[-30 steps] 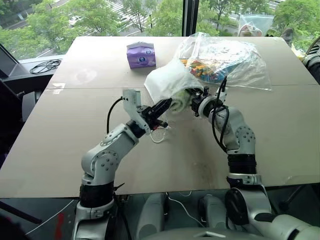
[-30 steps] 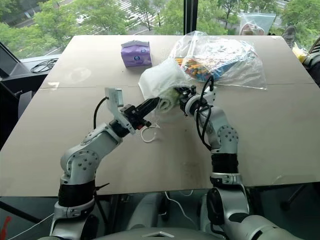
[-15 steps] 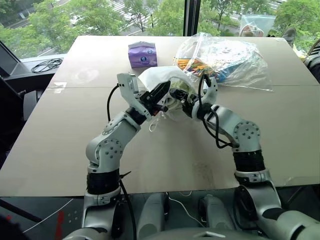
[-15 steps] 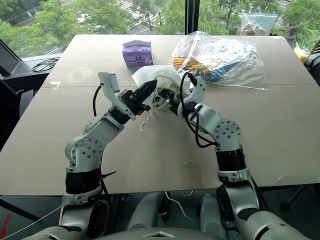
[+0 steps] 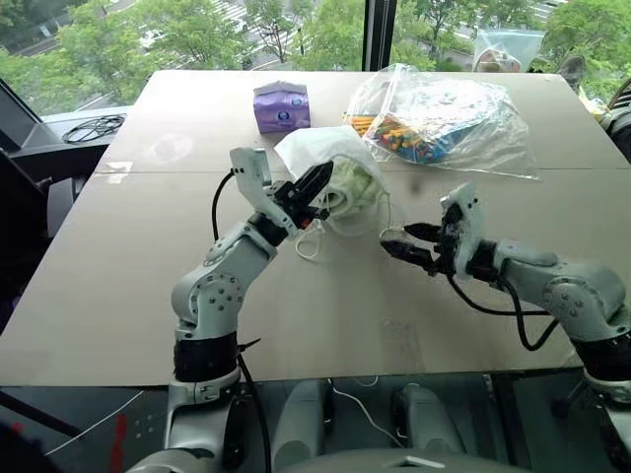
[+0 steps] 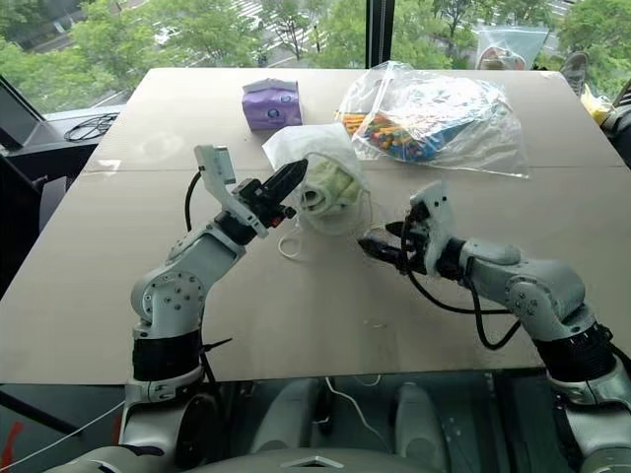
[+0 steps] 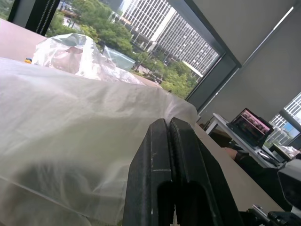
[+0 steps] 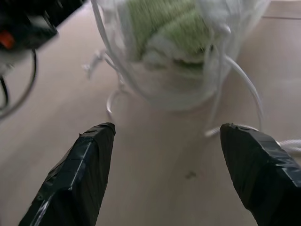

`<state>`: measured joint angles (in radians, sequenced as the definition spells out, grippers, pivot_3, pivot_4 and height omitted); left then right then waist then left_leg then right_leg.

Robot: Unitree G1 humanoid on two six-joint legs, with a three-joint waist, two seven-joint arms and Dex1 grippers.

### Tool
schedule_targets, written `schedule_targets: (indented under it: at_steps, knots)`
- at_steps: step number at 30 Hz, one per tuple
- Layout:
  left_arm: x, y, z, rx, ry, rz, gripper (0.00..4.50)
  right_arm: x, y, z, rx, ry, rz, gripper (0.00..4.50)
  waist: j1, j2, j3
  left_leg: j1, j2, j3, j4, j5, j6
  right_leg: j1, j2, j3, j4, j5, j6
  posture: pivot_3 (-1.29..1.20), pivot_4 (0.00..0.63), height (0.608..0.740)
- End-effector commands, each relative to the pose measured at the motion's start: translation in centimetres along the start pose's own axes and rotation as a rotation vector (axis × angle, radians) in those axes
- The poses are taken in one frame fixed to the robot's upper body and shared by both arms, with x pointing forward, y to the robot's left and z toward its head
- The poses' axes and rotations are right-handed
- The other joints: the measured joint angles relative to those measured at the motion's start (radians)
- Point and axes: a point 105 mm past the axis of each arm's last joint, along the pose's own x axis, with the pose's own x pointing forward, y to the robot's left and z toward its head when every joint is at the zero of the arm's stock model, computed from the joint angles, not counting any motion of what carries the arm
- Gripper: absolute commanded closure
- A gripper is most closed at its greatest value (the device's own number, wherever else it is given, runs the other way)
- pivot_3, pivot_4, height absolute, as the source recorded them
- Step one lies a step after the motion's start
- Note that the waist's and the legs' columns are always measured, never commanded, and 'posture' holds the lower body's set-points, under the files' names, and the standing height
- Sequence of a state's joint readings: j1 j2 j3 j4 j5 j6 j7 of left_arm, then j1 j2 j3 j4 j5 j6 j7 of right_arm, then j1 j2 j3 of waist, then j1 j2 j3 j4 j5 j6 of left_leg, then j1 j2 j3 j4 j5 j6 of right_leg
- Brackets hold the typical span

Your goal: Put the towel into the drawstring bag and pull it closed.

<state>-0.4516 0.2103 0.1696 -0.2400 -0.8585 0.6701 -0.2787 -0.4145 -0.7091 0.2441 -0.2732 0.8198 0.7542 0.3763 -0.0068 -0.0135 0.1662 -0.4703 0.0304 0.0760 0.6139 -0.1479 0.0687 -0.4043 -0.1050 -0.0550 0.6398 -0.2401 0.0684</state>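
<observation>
The white cord hangs slack [image 8: 250, 87], and its loop sticks out. The bag needs to be pulled closed, so my right gripper should next pinch the cord by that loop.
The white drawstring bag [image 5: 320, 158] is held up at its mouth by my left gripper [image 5: 315, 187], which is shut on the thin fabric [image 7: 70, 122]. The light green towel [image 5: 353, 187] sits inside the bag and shows through its open mouth [image 8: 164, 23]. Thin white cords [image 5: 308, 244] hang from the bag onto the table, and one loop [image 8: 244, 84] reaches toward my right gripper. My right gripper [image 5: 404, 241] hovers open a short way right of the bag, near the table, with nothing between its fingers [image 8: 89, 165].
A purple tissue pack [image 5: 281, 105] stands behind the bag. A large clear plastic bag of colourful items [image 5: 444, 113] lies at the back right. Black cables [image 5: 89, 128] lie beyond the table's left edge. Bare tabletop [image 5: 345, 315] spreads in front of both arms.
My right gripper has pulled out of the bag's mouth, swung right and down, rolled over and opened wider. The towel stays in the bag. The left gripper keeps its hold.
</observation>
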Motion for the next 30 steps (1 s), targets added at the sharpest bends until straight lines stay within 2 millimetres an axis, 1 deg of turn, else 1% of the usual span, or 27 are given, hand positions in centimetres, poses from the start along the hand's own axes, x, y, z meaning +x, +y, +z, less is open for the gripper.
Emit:
schedule_targets:
  at_steps: [1,4,7,9,13,16,17,18,19,27,30]
  knots:
    - [0.0,-0.5,0.7,0.02,-0.028,-0.018,4.5,0.8,-1.3,0.1,-0.174,-0.028,-0.068,0.71,-0.004,0.0,0.0,0.0,0.0,0.0,0.0,0.0,0.0,0.0,0.0,0.0,0.0,0.0,0.0,0.0,0.15,0.739]
    - [0.0,-0.5,0.7,0.019,-0.03,-0.018,4.5,1.7,-2.3,-0.6,-0.277,-0.018,-0.123,0.71,0.0,0.0,0.0,0.0,0.0,0.0,0.0,0.0,0.0,0.0,0.0,0.0,0.0,0.0,0.0,0.0,0.15,0.739]
    - [0.1,-0.6,0.6,0.024,-0.022,-0.022,4.5,2.7,-3.2,0.0,-0.222,-0.091,-0.185,0.71,0.002,-0.002,0.001,0.0,0.0,0.0,0.001,0.001,0.0,0.0,0.0,0.0,0.001,0.0,0.0,0.0,0.15,0.739]
    - [0.1,-0.6,0.6,0.026,-0.02,-0.021,4.5,3.3,-3.9,0.0,-0.225,-0.101,-0.212,0.71,0.002,-0.002,0.001,0.0,0.0,0.0,0.001,0.001,0.0,0.0,0.001,0.0,0.001,0.002,0.003,0.0,0.15,0.739]
    - [0.1,-0.5,0.5,0.027,-0.018,-0.02,4.5,3.9,-4.5,0.5,-0.19,-0.141,-0.216,0.71,0.007,-0.003,0.002,0.0,0.0,0.0,0.001,0.001,0.0,0.001,0.0,0.0,0.001,0.002,0.004,0.0,0.15,0.739]
    - [0.1,-0.6,0.4,0.029,-0.016,-0.02,4.5,4.2,-5.2,0.5,-0.213,-0.136,-0.247,1.47,0.008,-0.002,0.002,0.0,0.0,0.0,0.001,0.001,0.0,0.001,0.001,0.0,0.001,0.002,0.004,0.0,0.15,0.739]
    - [0.1,-0.6,0.4,0.029,-0.016,-0.02,4.5,4.2,-5.3,0.4,-0.217,-0.136,-0.251,1.88,0.009,-0.002,0.002,0.0,0.0,0.0,0.001,0.001,0.0,0.001,0.001,0.0,0.001,0.002,0.004,0.0,0.15,0.739]
    - [0.1,-0.6,0.4,0.03,-0.017,-0.019,4.5,4.2,-5.4,0.6,-0.21,-0.146,-0.257,2.61,0.009,-0.002,0.002,0.0,0.0,0.0,0.001,0.001,0.0,0.001,0.001,0.0,0.001,0.002,0.004,0.0,0.15,0.739]
    - [0.1,-0.6,0.4,0.03,-0.019,-0.018,4.5,4.2,-5.5,0.9,-0.205,-0.159,-0.257,2.89,0.009,-0.002,0.002,0.0,0.0,0.0,0.001,0.001,0.0,0.001,0.001,0.0,0.001,0.002,0.004,0.0,0.15,0.739]
    - [0.2,-0.6,0.3,0.032,-0.016,-0.023,4.5,4.7,-5.3,1.9,-0.197,-0.204,-0.256,2.89,0.006,-0.002,0.002,0.0,0.0,0.0,0.001,0.001,0.0,0.001,0.001,0.0,0.002,0.003,0.004,0.0,0.15,0.739]
    - [0.3,-0.6,0.3,0.033,-0.016,-0.023,4.5,4.8,-5.5,1.8,-0.193,-0.198,-0.265,2.89,0.006,-0.002,0.002,0.0,0.0,0.0,0.001,0.001,0.0,0.001,0.001,0.0,0.002,0.003,0.004,0.0,0.15,0.739]
